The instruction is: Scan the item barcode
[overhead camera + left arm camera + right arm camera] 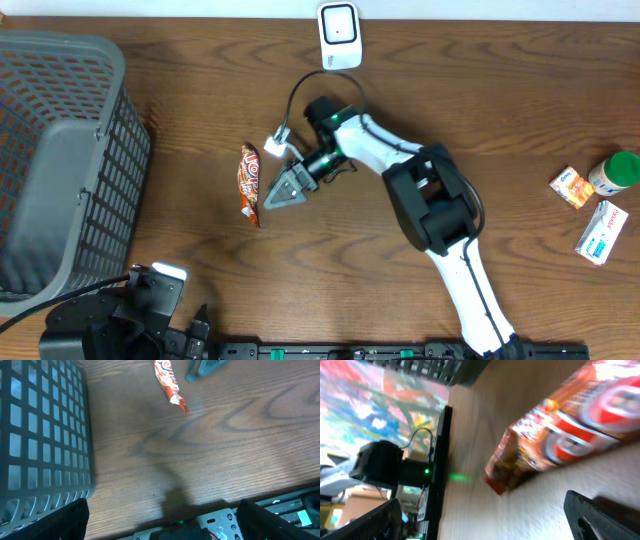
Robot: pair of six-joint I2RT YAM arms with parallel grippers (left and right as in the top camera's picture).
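My right gripper picks up the snack packet (250,183) next, by its end nearer the scanner. That keeps most of the packet's body uncovered for the barcode scan.
The item is an orange-red snack packet (250,183) lying flat on the wooden table, left of centre. My right gripper (284,189) stands open just to its right, grey fingers spread and nothing between them. In the right wrist view the packet (570,425) fills the upper right, blurred, beyond the open gripper (485,525). The white barcode scanner (338,35) stands at the table's far edge. My left gripper (165,522) is open and empty near the front edge, with the packet (169,382) far ahead of it.
A grey mesh basket (60,170) takes up the left side, and its wall (40,440) shows in the left wrist view. At the right lie a small orange box (572,187), a green-capped bottle (618,172) and a white-blue box (601,232).
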